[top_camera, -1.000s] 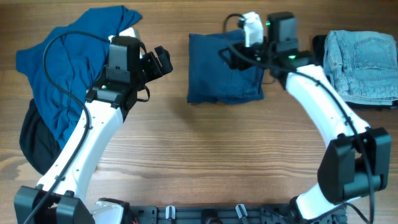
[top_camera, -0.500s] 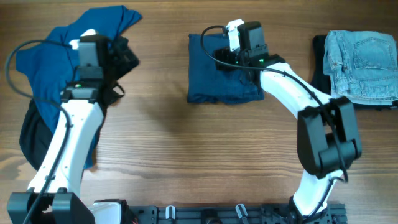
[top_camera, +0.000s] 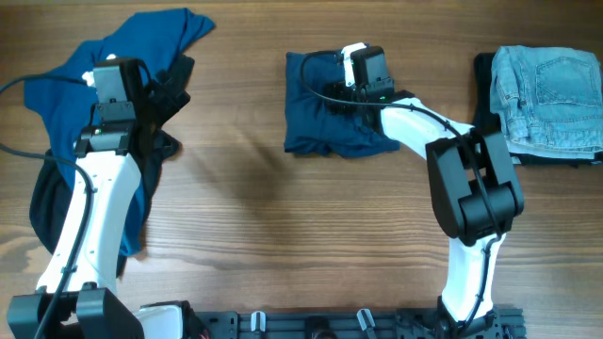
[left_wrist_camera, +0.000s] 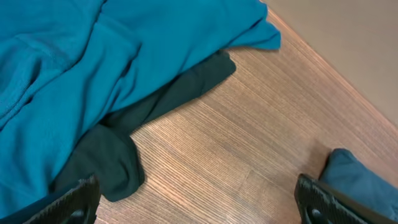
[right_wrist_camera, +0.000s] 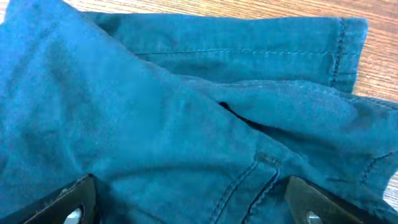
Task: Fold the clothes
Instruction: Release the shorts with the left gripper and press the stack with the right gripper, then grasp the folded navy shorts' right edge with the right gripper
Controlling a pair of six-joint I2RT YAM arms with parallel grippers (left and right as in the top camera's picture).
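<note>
My right gripper grabs the folded navy shorts across their layers next, on the shorts' side facing the jeans, to lay them still folded on that pile.
Dark navy shorts (top_camera: 330, 127) lie folded at the table's top centre and fill the right wrist view (right_wrist_camera: 186, 112). My right gripper (top_camera: 345, 89) is open, low over the shorts, with its fingers (right_wrist_camera: 186, 205) spread wide on the cloth. A brighter blue shirt (top_camera: 85, 85) lies bunched at the top left over a black garment (top_camera: 52, 212). Both show in the left wrist view, the shirt (left_wrist_camera: 93, 56) above the black garment (left_wrist_camera: 112, 162). My left gripper (top_camera: 168, 89) is open and empty, with its fingers (left_wrist_camera: 199, 202) above bare wood beside the shirt's edge.
Folded light-wash jeans (top_camera: 551, 94) lie at the top right on a dark garment (top_camera: 485, 80). The wooden table (top_camera: 301, 245) stretches bare across the middle and front. The far table edge (left_wrist_camera: 348, 62) shows in the left wrist view.
My left arm has swung left to the shirt pile. My right gripper has moved left across the shorts to their upper middle.
</note>
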